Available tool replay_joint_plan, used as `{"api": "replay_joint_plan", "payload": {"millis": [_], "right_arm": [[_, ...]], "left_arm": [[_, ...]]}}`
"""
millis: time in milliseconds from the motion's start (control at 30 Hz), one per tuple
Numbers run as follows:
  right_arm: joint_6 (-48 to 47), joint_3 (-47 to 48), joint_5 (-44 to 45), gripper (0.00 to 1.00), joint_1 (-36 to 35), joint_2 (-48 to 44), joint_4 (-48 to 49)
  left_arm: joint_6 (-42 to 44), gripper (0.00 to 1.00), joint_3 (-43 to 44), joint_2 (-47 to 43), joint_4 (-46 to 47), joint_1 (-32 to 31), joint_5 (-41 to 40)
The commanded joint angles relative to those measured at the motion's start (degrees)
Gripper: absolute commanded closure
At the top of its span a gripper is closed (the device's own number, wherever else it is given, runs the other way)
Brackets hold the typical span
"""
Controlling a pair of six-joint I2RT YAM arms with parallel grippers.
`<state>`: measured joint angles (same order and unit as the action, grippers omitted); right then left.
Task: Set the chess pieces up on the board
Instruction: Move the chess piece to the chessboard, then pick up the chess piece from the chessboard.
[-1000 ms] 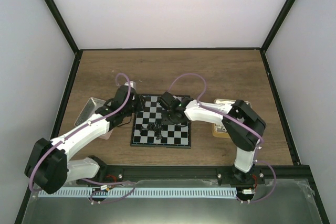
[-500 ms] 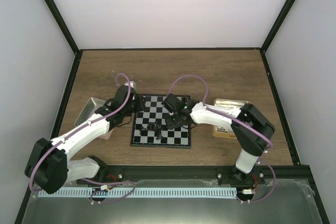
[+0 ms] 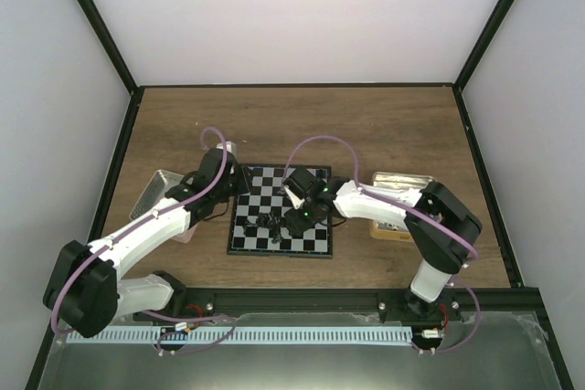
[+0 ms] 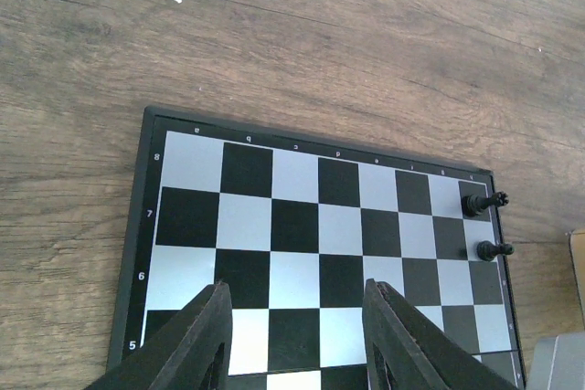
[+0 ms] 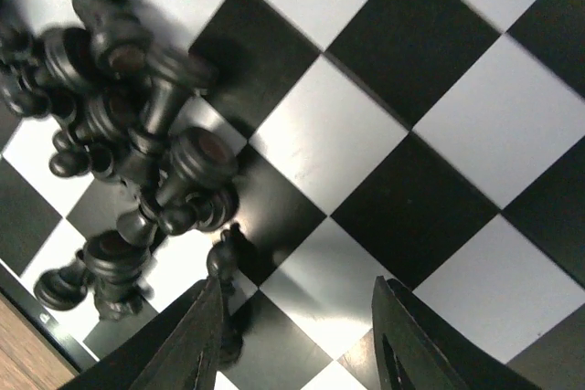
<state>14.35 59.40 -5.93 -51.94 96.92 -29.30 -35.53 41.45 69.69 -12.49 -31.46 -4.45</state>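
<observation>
My right gripper picks up the small black piece by its base (image 5: 230,344) next, which leaves the piece's head free for my left gripper to grab.
The board (image 3: 311,238) lies between my two arms. A heap of black chess pieces (image 3: 265,223) rests on its near-left squares and shows large in the right wrist view (image 5: 137,134). My right gripper (image 3: 298,218) hangs low just right of that heap, open (image 5: 302,317). One small black piece (image 5: 222,262) stands against the outer tip of its left finger (image 5: 201,344); nothing lies between the jaws. My left gripper (image 3: 239,182) hovers at the board's far-left corner, open and empty (image 4: 297,317). Two black pieces (image 4: 483,202) (image 4: 494,249) stand at the board's edge.
A grey metal tray (image 3: 154,191) sits left of the board, partly under my left arm. A tan tray (image 3: 395,226) sits right of the board behind my right arm. Wooden tabletop (image 3: 292,125) stretches beyond the board to the back wall.
My right gripper has slid toward the near side and slightly right over the board, to just right of the heap of black pieces, and its jaws have spread wider. The left arm has stayed still.
</observation>
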Motion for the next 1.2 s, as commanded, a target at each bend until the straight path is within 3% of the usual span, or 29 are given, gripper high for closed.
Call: {"api": "replay_joint_plan", "payload": {"millis": [0,367,567,900,1167], "right_arm": [[-1.94,-0.73,-1.91,0.52,-0.71,-1.04,-1.37],[5.70,0.86,3.57,0.49,-3.59,0.62,-3.63],[12.79,3.60,8.89,0.54,-4.05,-1.01,-6.03],[16.65,7.05,8.58,0.50,-8.59,3.20,-6.64],[18.34,6.86,9.57,0.62,-9.09,4.01,-8.01]], "left_arm": [[0.56,0.59,-0.05,-0.31,0.52,0.44,-0.12],[0.64,0.58,-0.09,0.55,0.97,0.61,0.35],[0.61,0.58,-0.08,0.54,1.02,0.68,0.41],[0.64,0.58,0.05,0.70,1.48,0.79,0.57],[0.88,0.58,-0.01,0.80,1.42,0.88,0.71]]}}
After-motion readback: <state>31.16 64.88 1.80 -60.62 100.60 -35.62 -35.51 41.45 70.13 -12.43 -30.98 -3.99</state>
